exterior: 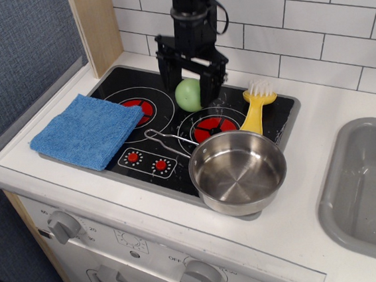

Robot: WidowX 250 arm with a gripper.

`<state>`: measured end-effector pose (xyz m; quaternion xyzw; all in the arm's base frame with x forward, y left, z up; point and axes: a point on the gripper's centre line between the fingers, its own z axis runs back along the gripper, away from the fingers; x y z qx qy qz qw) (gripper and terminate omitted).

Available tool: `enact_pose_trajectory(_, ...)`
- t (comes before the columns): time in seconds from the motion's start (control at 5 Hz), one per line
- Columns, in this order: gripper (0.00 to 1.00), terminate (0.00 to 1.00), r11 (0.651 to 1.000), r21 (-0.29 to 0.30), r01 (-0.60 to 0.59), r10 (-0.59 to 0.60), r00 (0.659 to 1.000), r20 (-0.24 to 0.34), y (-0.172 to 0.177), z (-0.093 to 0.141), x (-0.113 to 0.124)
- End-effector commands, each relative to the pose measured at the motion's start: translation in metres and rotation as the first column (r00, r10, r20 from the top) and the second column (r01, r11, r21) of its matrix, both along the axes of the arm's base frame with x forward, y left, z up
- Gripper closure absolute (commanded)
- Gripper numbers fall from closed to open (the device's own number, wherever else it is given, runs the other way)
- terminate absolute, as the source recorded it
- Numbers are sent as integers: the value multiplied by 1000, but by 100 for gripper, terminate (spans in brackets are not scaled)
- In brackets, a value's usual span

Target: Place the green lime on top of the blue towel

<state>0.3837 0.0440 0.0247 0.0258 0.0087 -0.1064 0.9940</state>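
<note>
The gripper takes hold of the lime around its round middle (189,95) next, to set it on the blue towel (86,131).
The green lime (186,95) sits on the black stovetop between the two back burners. My gripper (190,94) has come down over it, with one black finger (168,83) to its left and the other (211,89) covering its right edge. The jaws are closed in on the lime, with one finger against each side. The blue towel (86,131) lies folded flat at the left end of the stove, partly over the left burner, well left of the gripper.
A steel pan (237,171) with a wire handle stands at the stove's front right. A yellow dish brush (256,108) lies right of the lime. A grey sink (369,187) is at the far right. A tiled wall and a wooden panel (97,30) stand behind.
</note>
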Motion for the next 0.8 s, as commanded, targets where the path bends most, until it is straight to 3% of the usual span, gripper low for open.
enact_pose_trajectory(0.0, 100, 0, 1000, -9, 27, -27, 999, 47, -5, 15, -2)
enact_pose_trajectory(0.4, 100, 0, 999, -32, 2, 1, 995, 97, 9, 42, -7)
enact_pose_trajectory(0.6, 100, 0, 997, -48, -59, 65, 989, 131, 42, 73, -28)
